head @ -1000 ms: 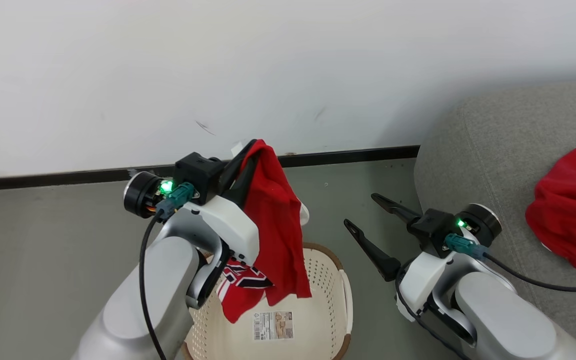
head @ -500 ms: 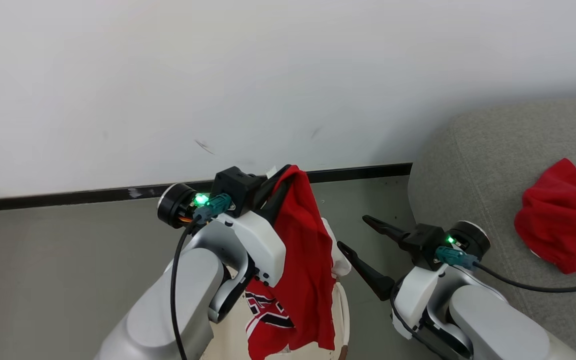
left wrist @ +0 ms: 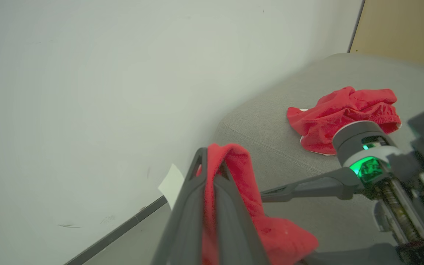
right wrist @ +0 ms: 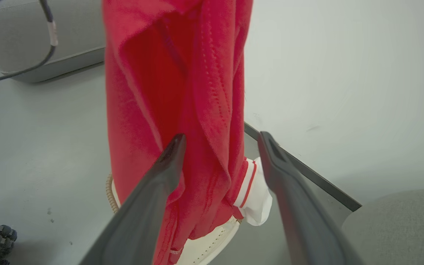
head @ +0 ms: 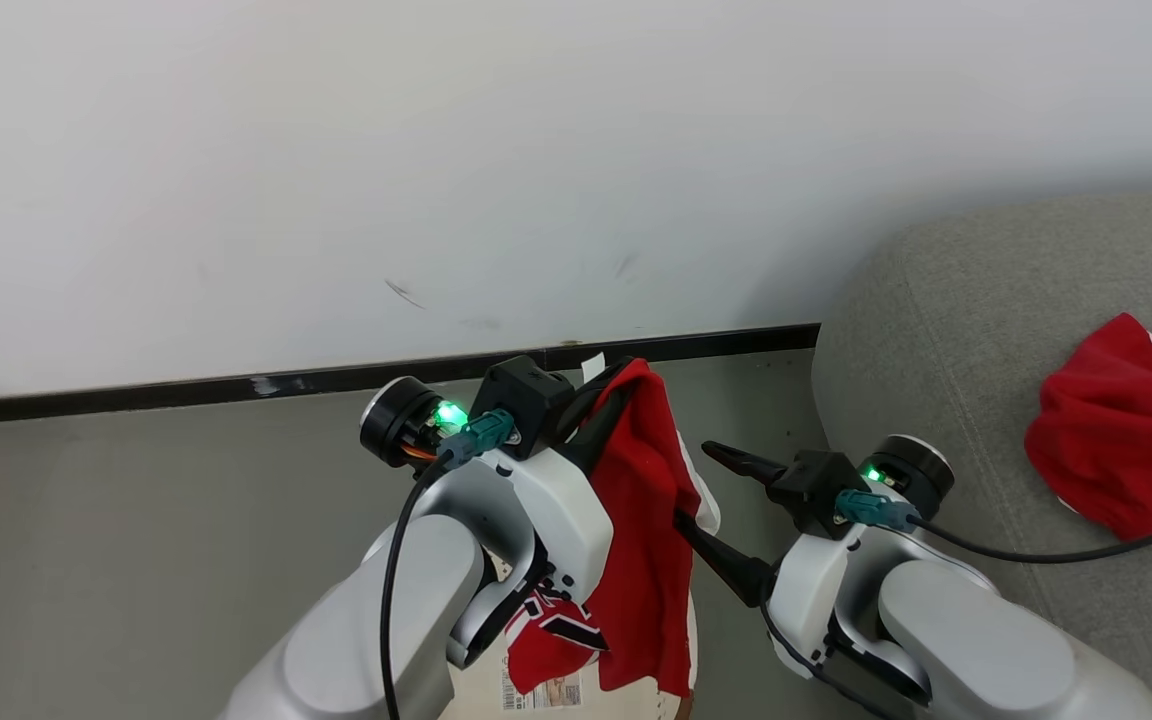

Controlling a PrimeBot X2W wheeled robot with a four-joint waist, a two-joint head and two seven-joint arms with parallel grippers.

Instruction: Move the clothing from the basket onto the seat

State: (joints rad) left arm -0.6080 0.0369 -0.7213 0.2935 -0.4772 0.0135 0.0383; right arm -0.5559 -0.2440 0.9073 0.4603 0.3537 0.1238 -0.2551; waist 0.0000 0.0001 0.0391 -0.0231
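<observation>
My right gripper grabs the red jersey by its hanging folded edge point(head: 676, 528) next, to move the clothing onto the seat point(head: 936, 300).
My left gripper point(head: 621, 378) is shut on the clothing, a red jersey point(head: 646, 540) that hangs from its fingertips over the basket point(head: 674, 706). In the left wrist view the red fabric point(left wrist: 282, 239) is pinched between the shut fingers point(left wrist: 212, 162). My right gripper point(head: 696, 485) stands open just right of the jersey, one finger partly in front of its edge. In the right wrist view the hanging cloth point(right wrist: 168, 92) fills the gap ahead of the open gripper point(right wrist: 222, 137), above the basket point(right wrist: 212, 239). Another red garment point(head: 1106, 450) point(left wrist: 344, 110) lies on the grey seat point(head: 936, 300).
A white wall with a black skirting strip point(head: 186, 390) runs behind the grey floor point(head: 136, 520). The seat point(left wrist: 263, 129) rises at the right, close to my right arm. A black cable point(head: 1036, 552) trails from the right wrist over the seat's edge.
My left gripper has carried the jersey to the right, closing the gap to the open right gripper. The head view has shifted, so less of the basket shows.
</observation>
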